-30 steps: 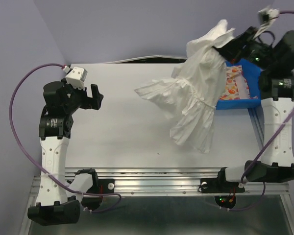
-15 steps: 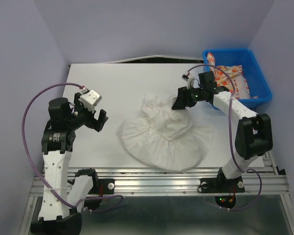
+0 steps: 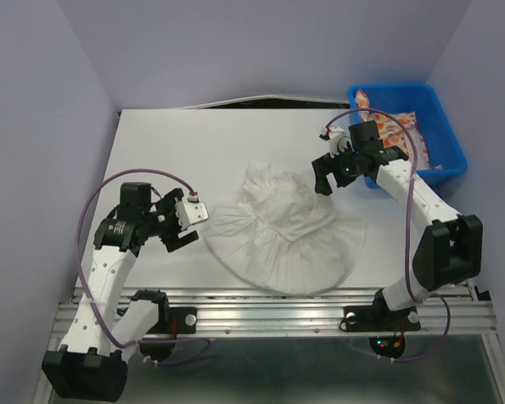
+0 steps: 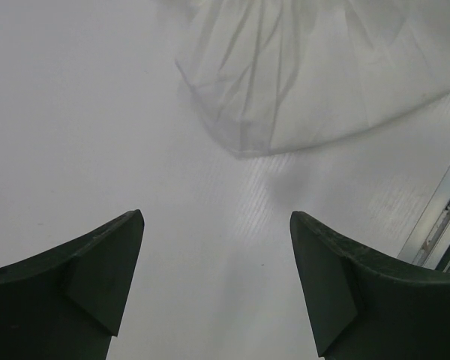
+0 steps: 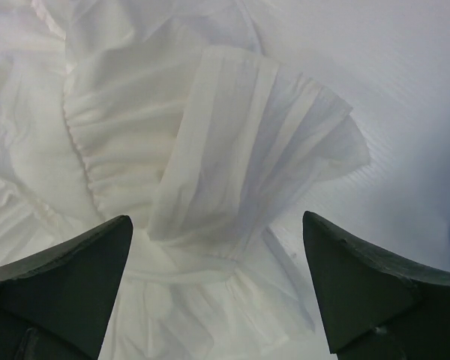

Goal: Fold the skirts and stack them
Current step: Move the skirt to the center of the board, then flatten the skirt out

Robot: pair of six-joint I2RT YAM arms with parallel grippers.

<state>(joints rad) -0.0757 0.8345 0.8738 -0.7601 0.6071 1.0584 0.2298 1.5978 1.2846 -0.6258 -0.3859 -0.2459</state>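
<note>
The hem needs to be folded back toward the waistband, so my left gripper should next pick up the white ruffled skirt by its hem edge.
The white ruffled skirt lies spread in a rumpled fan on the table's middle. Its waistband end is bunched towards the back. My right gripper hovers open just above the skirt's back right part, and the right wrist view shows folded white cloth under and ahead of the empty gripper. My left gripper stands open low over bare table, just left of the hem, apart from it. The printed skirt lies inside the blue bin.
The blue bin sits at the back right corner, close behind the right arm's wrist. The white table ends at a metal rail along the near edge. Purple walls close in on the left and back.
The right gripper has lowered the white skirt from the air onto the table, let go and opened. The left arm has swung down and right towards the skirt's left hem.
</note>
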